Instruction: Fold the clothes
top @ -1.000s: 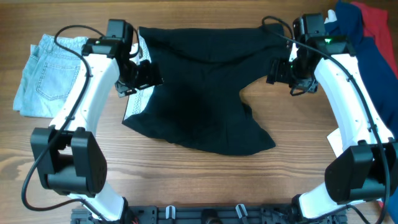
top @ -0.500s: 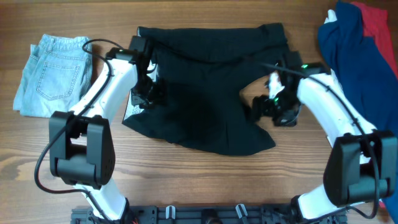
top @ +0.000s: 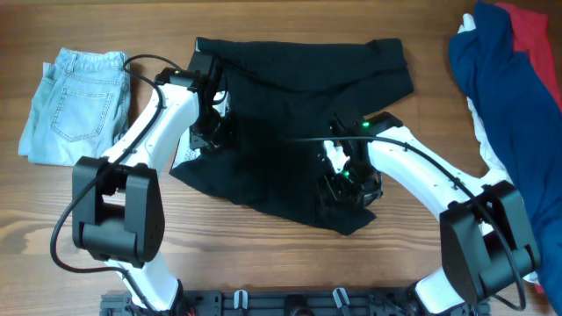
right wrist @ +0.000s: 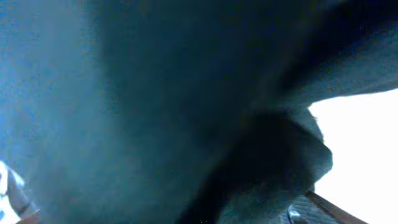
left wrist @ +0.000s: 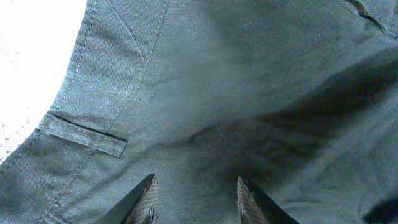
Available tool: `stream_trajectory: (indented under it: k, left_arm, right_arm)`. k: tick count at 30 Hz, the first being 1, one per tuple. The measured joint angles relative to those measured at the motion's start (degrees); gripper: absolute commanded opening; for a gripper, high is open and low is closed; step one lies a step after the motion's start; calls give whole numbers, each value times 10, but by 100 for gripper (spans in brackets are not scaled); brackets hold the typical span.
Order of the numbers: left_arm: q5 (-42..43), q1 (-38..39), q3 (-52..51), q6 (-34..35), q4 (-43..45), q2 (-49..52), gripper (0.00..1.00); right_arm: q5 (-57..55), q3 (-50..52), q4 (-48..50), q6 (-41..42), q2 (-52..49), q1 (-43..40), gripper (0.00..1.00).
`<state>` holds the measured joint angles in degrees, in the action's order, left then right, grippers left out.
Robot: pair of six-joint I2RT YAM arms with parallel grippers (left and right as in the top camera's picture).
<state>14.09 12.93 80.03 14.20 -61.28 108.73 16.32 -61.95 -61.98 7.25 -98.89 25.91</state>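
Observation:
I will next use my right gripper to grab the bunched fabric at the outer edge (top: 353, 219) of the black garment (top: 290, 114). Then I can pull it out for folding.
A large black garment (top: 290, 114) with a belt loop lies spread across the middle of the table. My left gripper (top: 215, 132) is over its left part. In the left wrist view its fingers (left wrist: 196, 202) are open and empty just above the black garment (left wrist: 205, 93). My right gripper (top: 347, 189) is down on the garment's lower right part. In the right wrist view dark bunched fabric (right wrist: 155, 93) fills the frame, and the fingers (right wrist: 168, 210) show only at the bottom corners, wide apart.
Folded light-blue denim (top: 70, 105) lies at the far left. A navy garment (top: 500, 79), a red one (top: 537, 35) and a bit of white cloth (top: 485, 132) are piled at the right edge. The arm mounts stand along the front edge.
My right gripper has moved from the garment's upper right down and left onto its lower right part, and the lower right flap has shifted inward. My left gripper has moved slightly onto the garment.

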Motion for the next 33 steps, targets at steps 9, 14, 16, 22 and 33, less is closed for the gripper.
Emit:
stream_trajectory:
  k: [9, 14, 16, 22, 33]
  left_arm:
    - [0, 0, 0, 0, 0, 0, 43]
    - [0, 0, 0, 0, 0, 0, 43]
    - [0, 0, 0, 0, 0, 0, 43]
    - [0, 0, 0, 0, 0, 0, 43]
    - [0, 0, 0, 0, 0, 0, 43]
  right_arm:
    - [-85, 0, 32, 122, 52, 0, 90]
    - [-106, -1, 35, 148, 167, -11, 91]
    - [-114, -2, 34, 155, 207, -29, 91]
    - [-126, -5, 29, 156, 222, -83, 91]
    - [-107, 54, 122, 135, 70, -84, 91]
